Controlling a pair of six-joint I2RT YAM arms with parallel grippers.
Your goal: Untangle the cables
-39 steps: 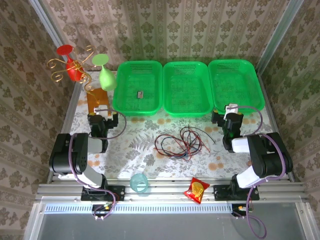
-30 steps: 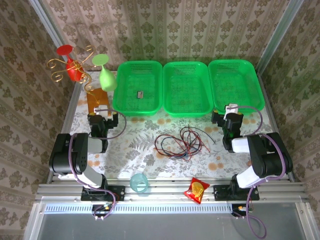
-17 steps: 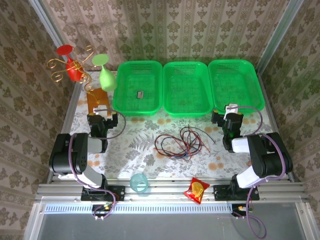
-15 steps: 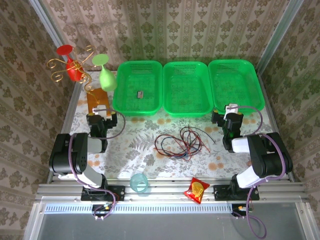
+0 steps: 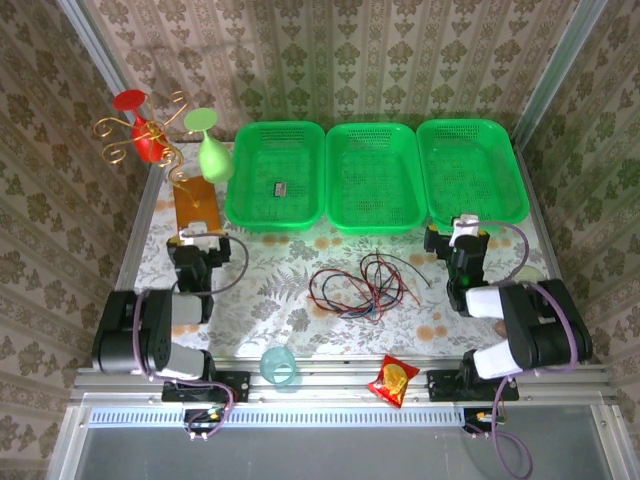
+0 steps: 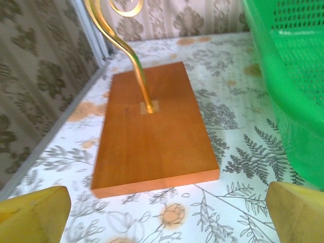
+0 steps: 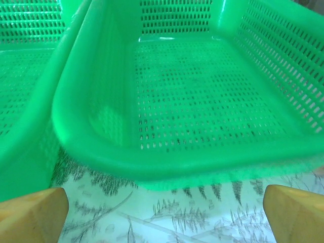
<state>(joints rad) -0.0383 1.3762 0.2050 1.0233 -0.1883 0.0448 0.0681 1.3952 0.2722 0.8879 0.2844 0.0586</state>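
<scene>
I need to grab the red-orange and blue cables with my right gripper next, at the edge of the tangle closest to that gripper. The other loops then stay free for untangling.
The cables [image 5: 360,283] lie in one loose tangle of black, red-orange and dark blue loops on the floral table top, about midway between the arms. My left gripper [image 5: 200,242] is well to their left, just short of the wooden base; its yellow fingertips [image 6: 31,213] stand wide apart at the bottom corners of the left wrist view, the left gripper [image 6: 164,223] open and holding nothing. My right gripper [image 5: 463,235] is to the right of the tangle, facing the right basket. In the right wrist view the right gripper [image 7: 163,223] is open over bare tablecloth.
Three green baskets [image 5: 276,215] [image 5: 374,220] [image 5: 472,210] line the back; the left one holds a small dark item [image 5: 281,187]. A wooden base [image 6: 152,131] with a gold wire stand carries red and green glasses [image 5: 212,155]. A teal cup [image 5: 279,365] and a red snack packet [image 5: 393,380] sit near the front edge.
Both arms have shifted slightly toward the near edge, the grippers a little lower in the top view. The cables have not moved. Both grippers stay open.
</scene>
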